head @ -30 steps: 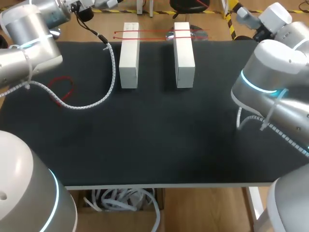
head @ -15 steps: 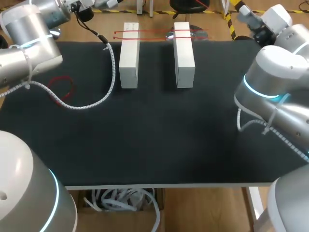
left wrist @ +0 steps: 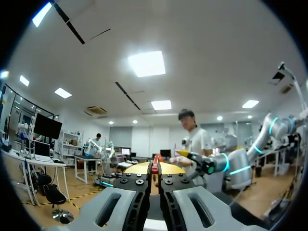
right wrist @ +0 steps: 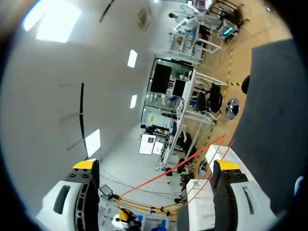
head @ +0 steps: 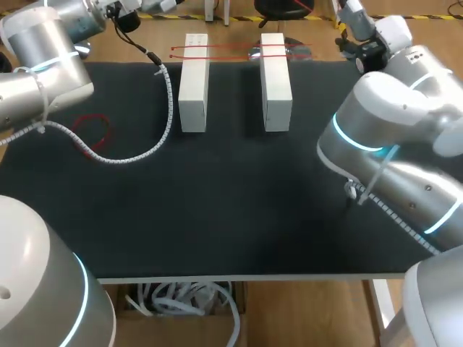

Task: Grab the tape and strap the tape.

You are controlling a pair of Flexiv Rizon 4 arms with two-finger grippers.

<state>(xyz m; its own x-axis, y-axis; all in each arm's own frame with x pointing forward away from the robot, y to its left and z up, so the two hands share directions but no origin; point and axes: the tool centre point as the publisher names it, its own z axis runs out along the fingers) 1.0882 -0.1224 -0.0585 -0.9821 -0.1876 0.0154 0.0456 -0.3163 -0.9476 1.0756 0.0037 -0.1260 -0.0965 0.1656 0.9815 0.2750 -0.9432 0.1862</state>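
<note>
I need to grab the thin red cable tie by its loose end point(right wrist: 219, 138) with my right gripper next, so that I can strap the tie point(right wrist: 192, 159) into a loop.
Two white blocks point(head: 193, 83) point(head: 275, 81) stand side by side at the back of the black mat point(head: 231, 210). Two red cable ties lie across their far ends. In the left wrist view my left gripper point(left wrist: 155, 168) points out into the room, shut on a thin red cable tie; the head view cuts the gripper off at the far left corner. My right gripper point(right wrist: 156, 166) is open with nothing between its fingers. Beyond it I see the red cable ties and a white block point(right wrist: 202, 202). The right wrist point(head: 369, 36) is at the far right edge.
A loose red loop point(head: 94, 130) lies on the mat at the left, beside my left arm's white spiral-wrapped cable point(head: 137, 155), which trails across the mat. My right arm's bulky elbow point(head: 376, 130) hangs over the right side of the mat.
My right arm has swung left: its elbow now reaches further over the mat and its wrist has shifted left along the far edge. The left arm, blocks and cable ties have not moved.
</note>
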